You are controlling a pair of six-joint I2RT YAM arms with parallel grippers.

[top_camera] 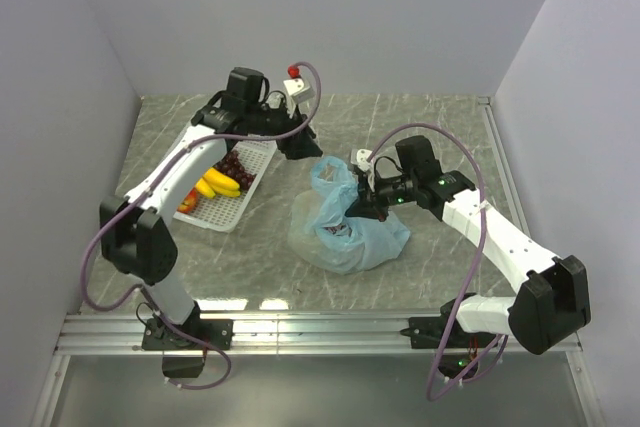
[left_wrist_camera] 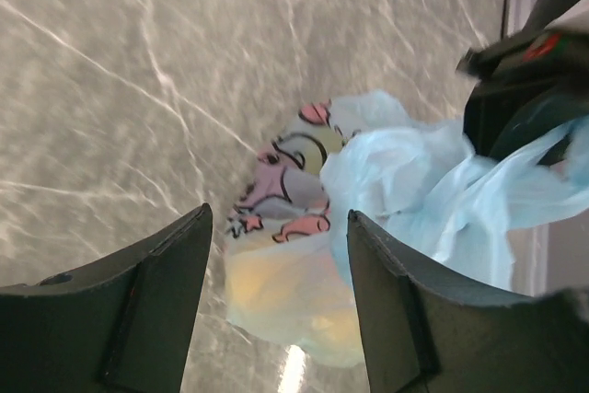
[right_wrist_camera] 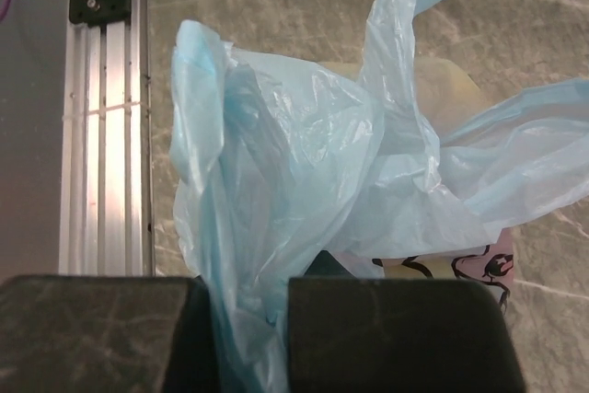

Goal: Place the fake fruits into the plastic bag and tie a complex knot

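Observation:
The robot's left gripper should next grab the bag by its loose handle loop (top_camera: pixel 338 187) (left_wrist_camera: pixel 396 177), as the right gripper already holds the bunched part of the bag's top.
The light-blue plastic bag (top_camera: pixel 345 232) lies crumpled mid-table, its printed pictures (left_wrist_camera: pixel 290 181) facing my left wrist camera. A yellow glow shows through its lower film (left_wrist_camera: pixel 276 292). My right gripper (top_camera: pixel 357 207) is shut on a bunched strip of the bag's film (right_wrist_camera: pixel 244 319), with a handle loop (right_wrist_camera: pixel 405 34) arching above. My left gripper (left_wrist_camera: pixel 279 218) hangs open above the table just left of the bag, nothing between its fingers. Yellow bananas (top_camera: pixel 218 185) and dark grapes (top_camera: pixel 234 163) lie in the white basket (top_camera: pixel 243 205). The knot is out of view.
An orange-red fruit (top_camera: pixel 188 204) sits at the basket's near-left end. The left arm (top_camera: pixel 190 162) stretches over the basket. An aluminium rail (top_camera: pixel 320 332) runs along the near table edge, and walls close in the left, back and right sides.

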